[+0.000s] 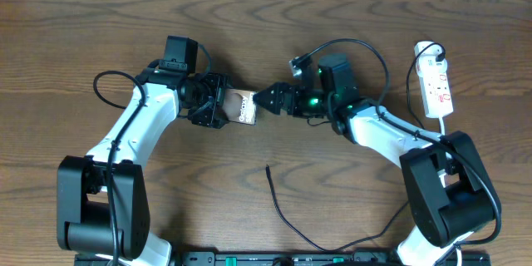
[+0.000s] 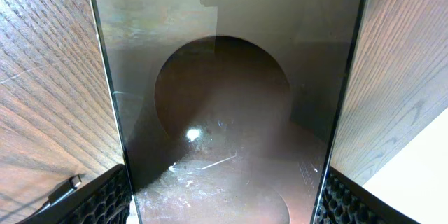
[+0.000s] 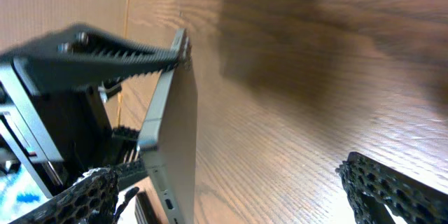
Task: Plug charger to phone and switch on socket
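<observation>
The phone needs to be grabbed by the right gripper on its flat sides at its loose end, so the left gripper can let go and grab the phone again for plugging.
The phone (image 1: 242,106) is off the table, a brownish slab with white lettering, and my left gripper (image 1: 223,106) is shut on its two long edges. In the left wrist view the phone (image 2: 224,112) fills the middle, with a black finger (image 2: 98,199) against each side. My right gripper (image 1: 266,100) stands open just right of the phone's free end. In the right wrist view the phone (image 3: 175,133) is edge-on, its port (image 3: 166,201) facing the camera near my left-hand pad (image 3: 84,196). The charger (image 1: 287,212) lies loose on the table, its tip (image 1: 268,167) below the phone. The socket (image 1: 436,83) lies far right.
The socket's thick white cord (image 1: 428,48) runs out of its near end. A black cable (image 1: 378,62) arcs over my right arm. Both arm bases (image 1: 100,208) stand at the near corners of the wooden table (image 1: 249,17).
</observation>
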